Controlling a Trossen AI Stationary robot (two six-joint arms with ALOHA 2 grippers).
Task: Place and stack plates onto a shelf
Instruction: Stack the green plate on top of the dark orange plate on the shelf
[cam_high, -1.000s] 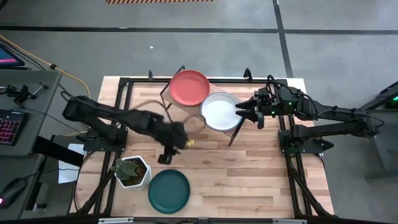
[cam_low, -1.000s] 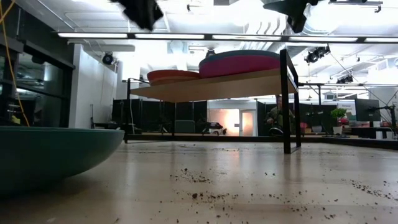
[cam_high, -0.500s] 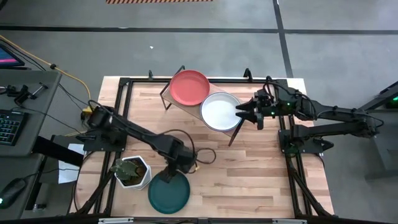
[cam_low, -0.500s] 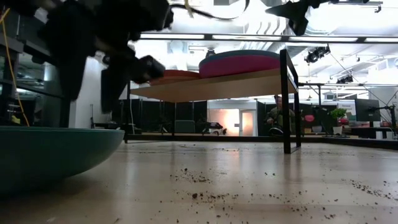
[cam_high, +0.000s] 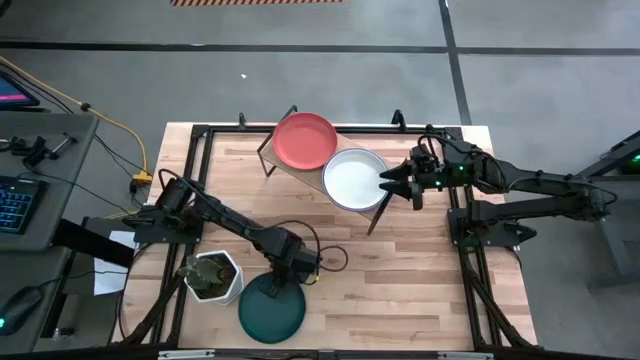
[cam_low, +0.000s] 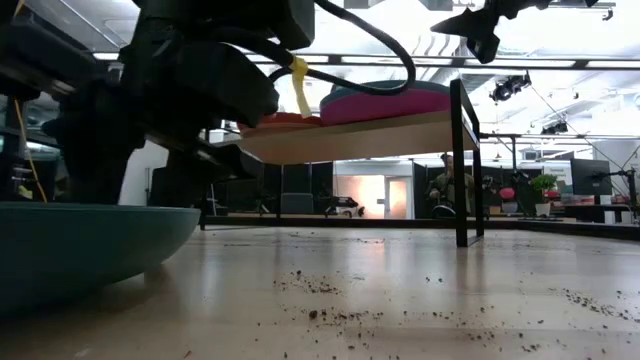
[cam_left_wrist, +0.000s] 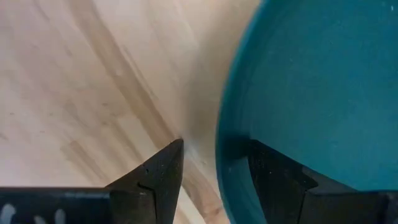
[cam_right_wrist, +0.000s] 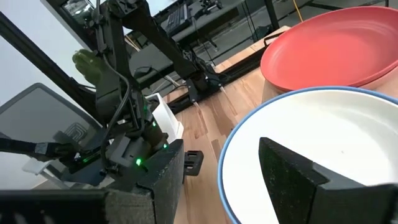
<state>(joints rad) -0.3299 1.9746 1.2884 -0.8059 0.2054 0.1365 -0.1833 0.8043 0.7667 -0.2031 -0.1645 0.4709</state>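
Observation:
My left gripper closes on the dark green plate now, since closing would catch it. My fingers reach down astride the plate's far rim (cam_left_wrist: 221, 140), with shadow touching the inner finger.
The dark green plate (cam_high: 272, 312) (cam_left_wrist: 323, 93) sits flat on the table near its near edge. My left gripper (cam_high: 275, 287) (cam_left_wrist: 216, 145) is low at the plate's far rim, open, with one finger over the wood and the other over the plate's inside. The shelf (cam_high: 310, 180) (cam_low: 350, 140) stands at the far side and carries a red plate (cam_high: 305, 140) and a stack topped by the white plate (cam_high: 352, 180) (cam_right_wrist: 323, 130), with magenta (cam_low: 385, 105) below. My right gripper (cam_high: 387, 183) (cam_right_wrist: 217, 147) is open at the white plate's right rim. My left gripper stands astride the green plate's far rim (cam_left_wrist: 227, 130), pointing down from above; I cannot tell whether either finger touches it. My right gripper comes level from the table's right, with the white plate's rim (cam_right_wrist: 231, 140) between its fingers; I cannot tell whether it touches.
A white hexagonal pot (cam_high: 212, 276) with a green plant stands just left of the green plate, close to my left arm. Bare wood lies between the shelf and the green plate. Dark specks of soil (cam_low: 330, 290) are scattered on the tabletop. Black frame rails run along both table sides.
My left arm has swung from the table's middle toward the near edge and come down at the green plate's far rim. The plates have not moved.

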